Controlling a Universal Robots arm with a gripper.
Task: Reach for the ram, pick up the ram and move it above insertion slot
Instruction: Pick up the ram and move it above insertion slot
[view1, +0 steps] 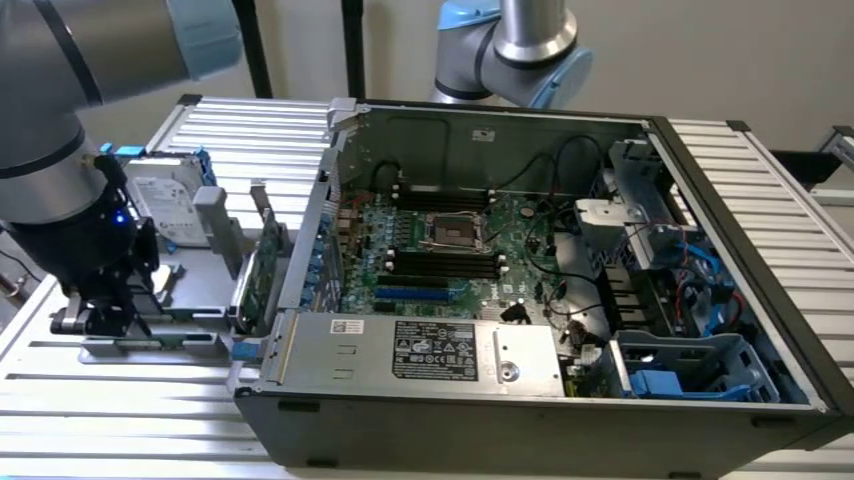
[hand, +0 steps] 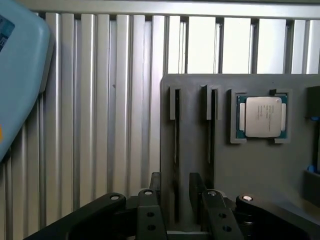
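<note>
My gripper grabs the middle of its exposed long edge (hand: 176, 189) next, since the holder's end posts hold both ends of the ram (hand: 176, 135).
The ram (hand: 176, 135) stands on edge in a slot of a grey holder (hand: 195, 165), so I see it as a thin dark strip. My gripper (hand: 176, 189) is open and low over it, one finger (hand: 156, 186) on either side of the strip, with a gap to each. A second thin stick (hand: 212, 130) stands in the neighbouring slot. In the exterior view my gripper (view1: 104, 315) is down at the holder (view1: 187, 322), at that view's left, outside the open computer case. The insertion slot (view1: 441, 262) is among the black parallel slots on the green motherboard inside the case.
A processor chip (hand: 262, 116) lies in a recess of the holder. A silver hard drive (view1: 167, 205) stands at the holder's back end, and an upright green expansion card (view1: 267, 250) along the holder's side by the case wall (view1: 314, 230). A power supply (view1: 427, 350) fills the case's near side, with cables (view1: 574, 300) beyond it.
</note>
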